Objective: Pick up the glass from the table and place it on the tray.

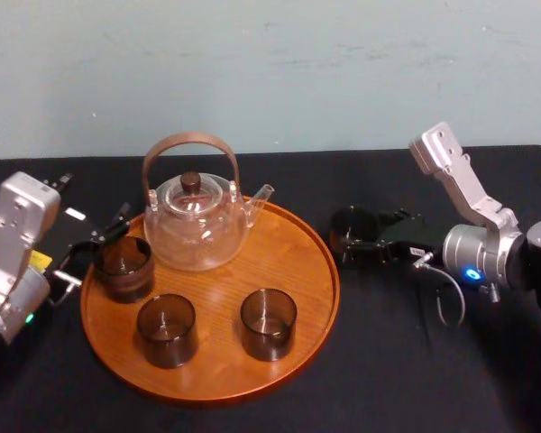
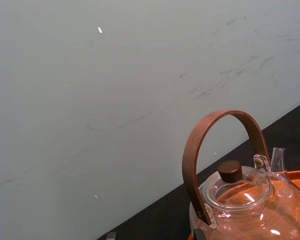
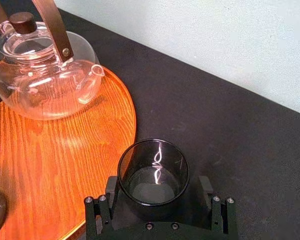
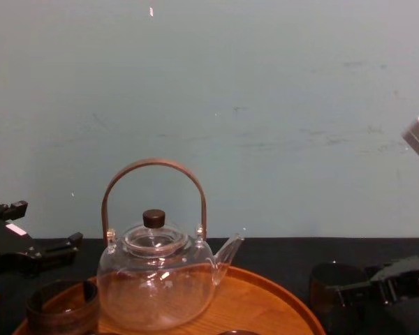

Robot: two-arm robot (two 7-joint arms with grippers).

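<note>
I should grab the dark smoky glass by its side with my right gripper next, to set it upright on the round wooden tray.
A dark smoked glass stands upright on the black table just right of the round wooden tray. My right gripper is open around it, one finger on each side of the glass, with a small gap on at least one side. The chest view shows the glass low on the table with the right gripper reaching in from the right. My left gripper waits open at the tray's left edge, beside another glass that stands on the tray.
On the tray stand a glass teapot with a brown hoop handle and two more dark glasses. Black cloth covers the table, and a pale wall rises behind it.
</note>
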